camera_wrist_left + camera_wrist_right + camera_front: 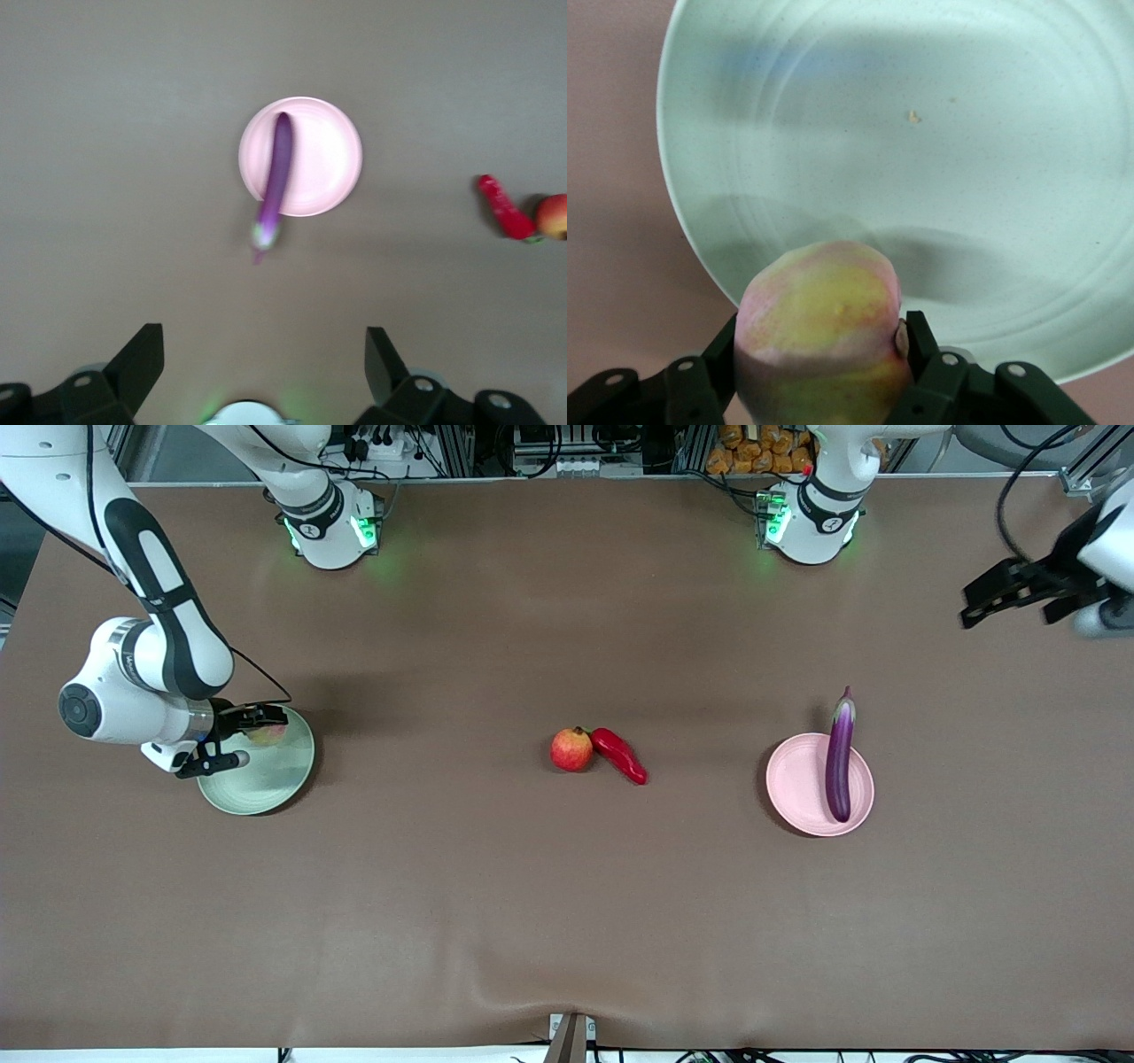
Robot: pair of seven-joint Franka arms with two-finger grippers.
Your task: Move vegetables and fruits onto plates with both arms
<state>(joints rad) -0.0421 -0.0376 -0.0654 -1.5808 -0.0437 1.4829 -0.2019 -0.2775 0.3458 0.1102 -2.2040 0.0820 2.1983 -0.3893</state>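
My right gripper opens next: the yellow-pink peach hangs low inside the pale green plate's rim, so the peach would rest there.
My right gripper is shut on the yellow-pink peach and holds it over the pale green plate. In the right wrist view the peach fills the space between the fingers above the plate's rim. My left gripper is open and empty, high over the table near the left arm's end. The purple eggplant lies on the pale pink plate, its stem end over the rim. The red pomegranate-like fruit and the red chili lie touching at mid-table.
The left wrist view shows the pink plate, the eggplant, the chili and the red fruit from above. The brown table carries nothing else. Cables and boxes line the edge by the bases.
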